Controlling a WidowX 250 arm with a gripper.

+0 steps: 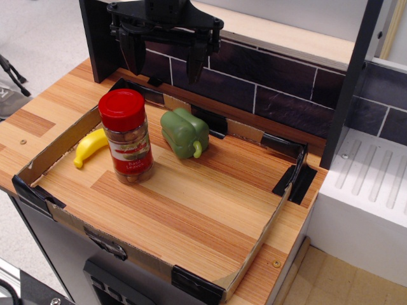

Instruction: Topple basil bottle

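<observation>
My gripper should grab the basil bottle next by its wide red cap (122,110), so it can topple the bottle.
The basil bottle (128,138) stands upright at the left of the wooden tray: a clear jar with a wide red cap, a red-and-white label and brownish contents. My gripper (164,68) hangs at the top of the view, above and behind the bottle, over the tray's far edge. Its two black fingers (133,54) are spread apart and hold nothing. It is well clear of the bottle.
A green pepper (185,133) lies just right of the bottle. A yellow banana (89,147) lies to its left by the cardboard wall (54,150). A dark tiled backsplash (267,86) runs behind. A white dish rack (372,190) stands at the right.
</observation>
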